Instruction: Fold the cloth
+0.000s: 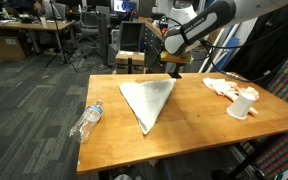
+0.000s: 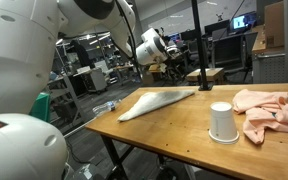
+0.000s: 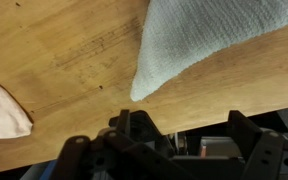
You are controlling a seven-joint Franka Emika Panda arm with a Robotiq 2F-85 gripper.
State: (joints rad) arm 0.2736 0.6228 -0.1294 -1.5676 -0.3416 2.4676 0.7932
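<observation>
My gripper is to grab the light grey cloth's (image 1: 147, 100) corner that points toward the table edge next. Then it can pull that corner over and fold the cloth.
A light grey cloth (image 1: 147, 100) lies flat on the wooden table (image 1: 184, 135), folded into a triangle; it shows in both exterior views (image 2: 159, 100). In the wrist view one corner of the cloth (image 3: 214, 35) points toward the table edge. My gripper (image 1: 174, 68) hovers above the table's far edge, just beyond the cloth's wide end, and also shows in an exterior view (image 2: 168, 61). In the wrist view its fingers (image 3: 184, 135) are spread apart with nothing between them. It does not touch the cloth.
A clear plastic bottle (image 1: 89, 118) lies near one table end. A white cup (image 1: 242, 105) stands upside down beside a crumpled pink cloth (image 1: 224, 87) at the opposite end. A chair stands behind the table's far edge. Office desks fill the background.
</observation>
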